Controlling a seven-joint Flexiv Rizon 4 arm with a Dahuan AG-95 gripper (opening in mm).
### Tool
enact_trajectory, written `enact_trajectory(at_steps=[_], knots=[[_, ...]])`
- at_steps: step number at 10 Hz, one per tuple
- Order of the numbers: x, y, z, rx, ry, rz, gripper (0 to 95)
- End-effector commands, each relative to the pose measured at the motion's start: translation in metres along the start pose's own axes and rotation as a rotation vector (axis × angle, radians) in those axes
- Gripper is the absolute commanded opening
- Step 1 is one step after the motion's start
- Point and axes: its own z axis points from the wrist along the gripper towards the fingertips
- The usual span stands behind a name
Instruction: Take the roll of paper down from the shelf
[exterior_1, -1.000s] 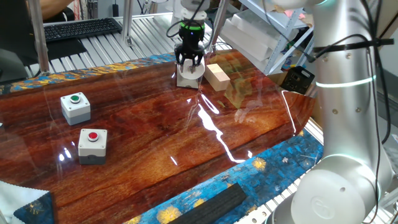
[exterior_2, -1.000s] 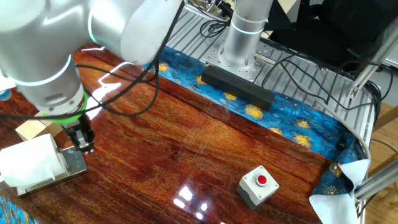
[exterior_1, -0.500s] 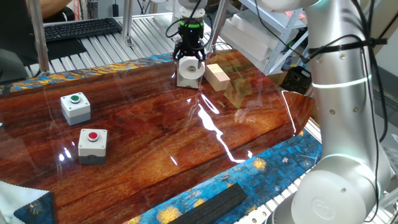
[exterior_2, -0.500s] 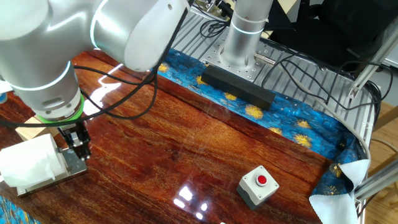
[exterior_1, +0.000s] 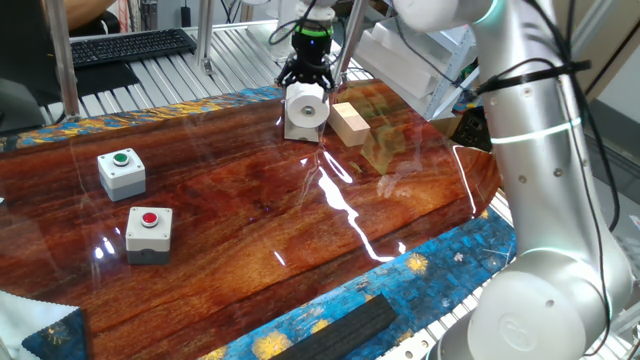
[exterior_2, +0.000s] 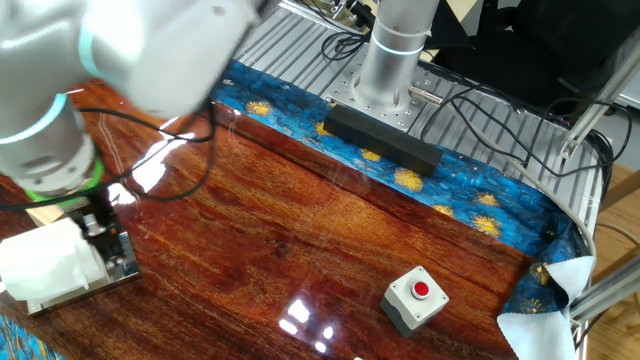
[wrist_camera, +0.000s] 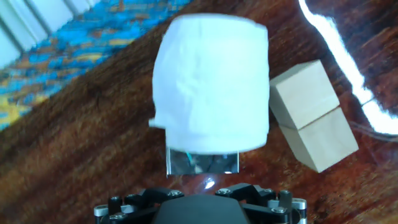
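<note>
My gripper is to take hold of the roll of paper around its curved white body (wrist_camera: 210, 81) next. It needs to take the roll down from the shelf (wrist_camera: 202, 163).
The roll of paper (exterior_1: 305, 104) is a fat white cylinder lying on its side on the shelf (exterior_1: 301, 129), a low white stand at the table's far edge. Its hollow core faces the front. My gripper (exterior_1: 308, 76) hangs just above the roll's front end, apart from it, with its fingers spread and empty. In one fixed view the gripper (exterior_2: 97, 226) is above the roll (exterior_2: 45, 258). In the hand view the roll (wrist_camera: 211, 87) fills the centre above a shiny plate (wrist_camera: 202, 163); my fingertips are out of frame.
A pale wooden block (exterior_1: 348, 123) stands right of the shelf, close to it, and also shows in the hand view (wrist_camera: 311, 124). Two push-button boxes, green (exterior_1: 121, 170) and red (exterior_1: 148, 232), sit at the left. A grey rack with white boxes (exterior_1: 410, 50) stands behind.
My gripper has risen and moved closer to the roll, toward the table's far edge. The roll has stayed on the shelf.
</note>
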Motion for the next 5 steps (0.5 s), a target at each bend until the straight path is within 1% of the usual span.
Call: enact_trajectory(at_steps=[1,5], knots=[[-0.005,-0.003,-0.001,0.003,-0.011,-0.012,95.0],[-0.021,-0.005,-0.003,-0.004,-0.008,-0.02,95.0]])
